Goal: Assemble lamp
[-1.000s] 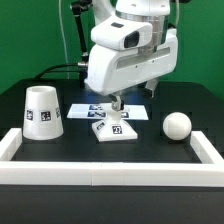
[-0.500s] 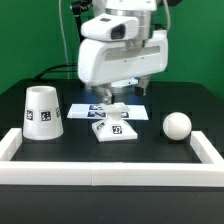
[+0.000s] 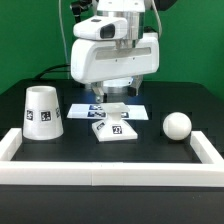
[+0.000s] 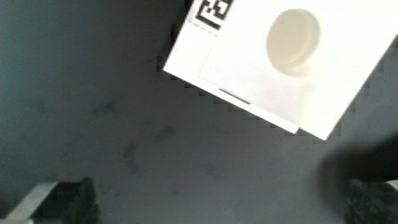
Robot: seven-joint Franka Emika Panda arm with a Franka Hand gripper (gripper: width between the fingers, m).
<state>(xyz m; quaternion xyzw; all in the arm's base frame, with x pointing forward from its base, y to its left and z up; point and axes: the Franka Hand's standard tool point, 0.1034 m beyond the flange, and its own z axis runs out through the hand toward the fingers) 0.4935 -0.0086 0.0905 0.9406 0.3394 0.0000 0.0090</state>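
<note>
The lamp's base needs to be braced against the white bar frame for assembly, so my gripper will next grab the base by its socket post (image 3: 115, 110) (image 4: 294, 40).
The lamp's small square base (image 3: 113, 127) lies flat on the black table in the middle, tag facing front. It also shows in the wrist view (image 4: 267, 62), with its round socket up. The cup-like shade (image 3: 41, 112) stands mouth down at the exterior view's left. The ball-shaped bulb (image 3: 177, 125) rests at the exterior view's right. My gripper (image 3: 114, 98) hangs above and just behind the base, apart from it. It is open and empty. In the wrist view its fingertips (image 4: 61, 200) sit wide apart, with bare table between them.
The marker board (image 3: 90, 108) lies flat behind the base. A white rail frame (image 3: 100, 172) runs along the table's front and both sides. A green wall stands behind.
My gripper has kept its height and shifted a little toward the exterior view's left. The base, shade and bulb have not moved.
</note>
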